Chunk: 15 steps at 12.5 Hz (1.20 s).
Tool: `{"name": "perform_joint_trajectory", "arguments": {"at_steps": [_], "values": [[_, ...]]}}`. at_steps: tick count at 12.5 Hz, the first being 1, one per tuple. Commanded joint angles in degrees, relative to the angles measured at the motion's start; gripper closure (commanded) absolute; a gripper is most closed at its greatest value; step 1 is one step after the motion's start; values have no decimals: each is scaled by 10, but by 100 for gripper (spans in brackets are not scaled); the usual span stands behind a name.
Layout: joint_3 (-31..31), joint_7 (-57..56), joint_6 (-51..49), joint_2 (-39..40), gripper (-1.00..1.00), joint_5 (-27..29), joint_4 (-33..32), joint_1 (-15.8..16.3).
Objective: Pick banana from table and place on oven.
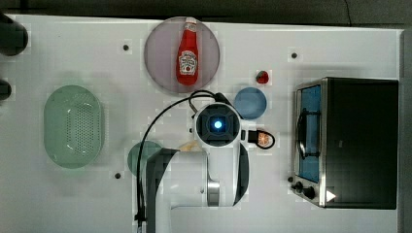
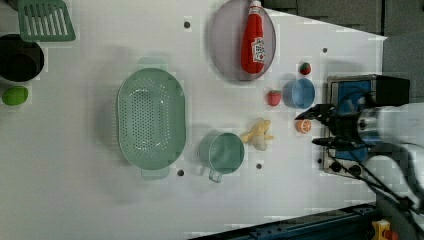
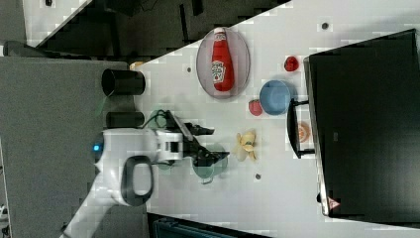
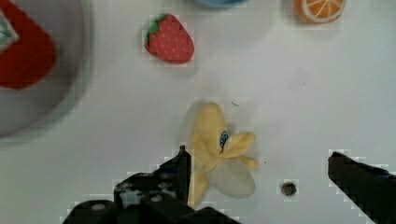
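Note:
The gripper takes hold of the banana by its pale peeled end [image 2: 260, 144] next, to set the banana on the oven [image 2: 354, 91].
The banana [image 4: 219, 149], pale yellow with splayed peel flaps and a blue sticker, lies on the white table [image 4: 116, 121]. It also shows as the banana [image 2: 257, 134] beside a teal cup and as the banana [image 3: 246, 145]. My gripper [image 4: 259, 156] is open and holds nothing. One finger [image 4: 182, 170] is right beside the banana, the other stands well apart past a table hole. The gripper [image 3: 218, 144] hangs above the table, short of the banana. The oven [image 1: 359, 141], black-topped with a blue glass door, stands at the top view's right.
A teal cup [image 2: 222, 152] sits close to the banana. A strawberry [image 4: 169, 38], an orange slice [image 4: 320, 8] and a blue bowl [image 1: 250, 103] lie between banana and oven. A ketchup bottle [image 1: 188, 52] rests on a grey plate. A green colander [image 1: 73, 126] is at the top view's left.

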Motion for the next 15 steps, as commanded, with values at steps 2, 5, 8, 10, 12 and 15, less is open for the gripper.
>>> {"name": "perform_joint_trajectory", "arguments": {"at_steps": [2, 5, 8, 10, 12, 15], "values": [[17, 16, 105, 52, -100, 1, -39, 5], [30, 17, 157, 115, -100, 1, -40, 8], [40, 17, 194, 162, -100, 1, -41, 8], [44, 17, 222, 176, -68, 1, -41, 9], [45, 17, 228, 179, -18, 1, -43, 9], [45, 17, 233, 179, 48, 1, -42, 9]]}}
